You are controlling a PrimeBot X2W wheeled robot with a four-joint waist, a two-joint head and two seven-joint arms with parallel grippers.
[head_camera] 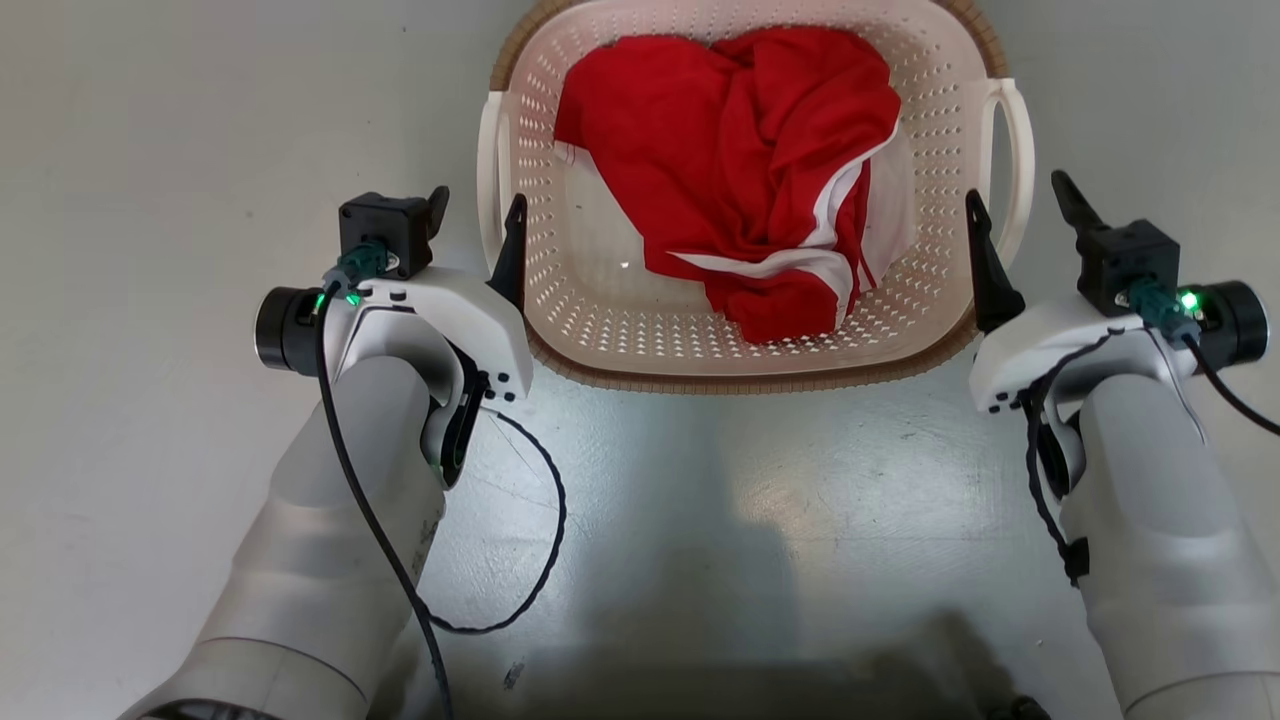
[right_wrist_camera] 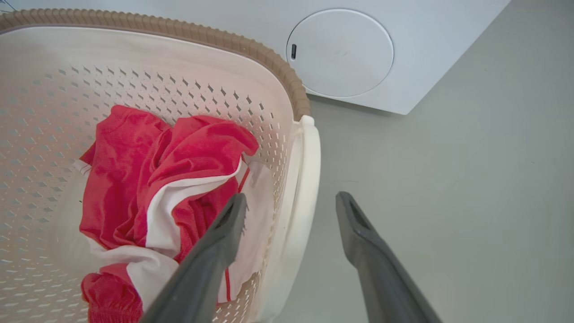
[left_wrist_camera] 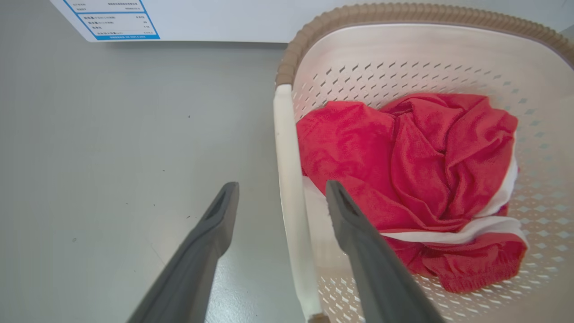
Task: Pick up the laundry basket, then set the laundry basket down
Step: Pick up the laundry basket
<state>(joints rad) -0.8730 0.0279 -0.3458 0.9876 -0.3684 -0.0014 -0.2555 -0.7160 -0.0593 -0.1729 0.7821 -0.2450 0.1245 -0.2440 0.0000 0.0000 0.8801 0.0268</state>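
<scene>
The laundry basket is far wider than my open fingers, so my left gripper will grab its slim white loop handle (head_camera: pixel 489 168) next.
The cream perforated laundry basket (head_camera: pixel 600 300) with its brown rim stands on the grey floor straight ahead, holding a crumpled red and white garment (head_camera: pixel 740 170). My left gripper (head_camera: pixel 477 202) is open, one finger inside the basket wall and one outside, straddling the left loop handle (left_wrist_camera: pixel 287 148). On the other side my right gripper (head_camera: pixel 1018 190) is also open and straddles the right loop handle (right_wrist_camera: pixel 309 170) the same way. In both wrist views there is a gap between each handle and the fingers (left_wrist_camera: pixel 215 224) (right_wrist_camera: pixel 358 229).
A white washing machine with a round door (right_wrist_camera: pixel 341 54) stands just behind the basket, and its lower panel bears a blue label (left_wrist_camera: pixel 116 20). Grey floor (head_camera: pixel 150 150) lies on both sides of the basket. A black cable (head_camera: pixel 540 540) loops off my left forearm.
</scene>
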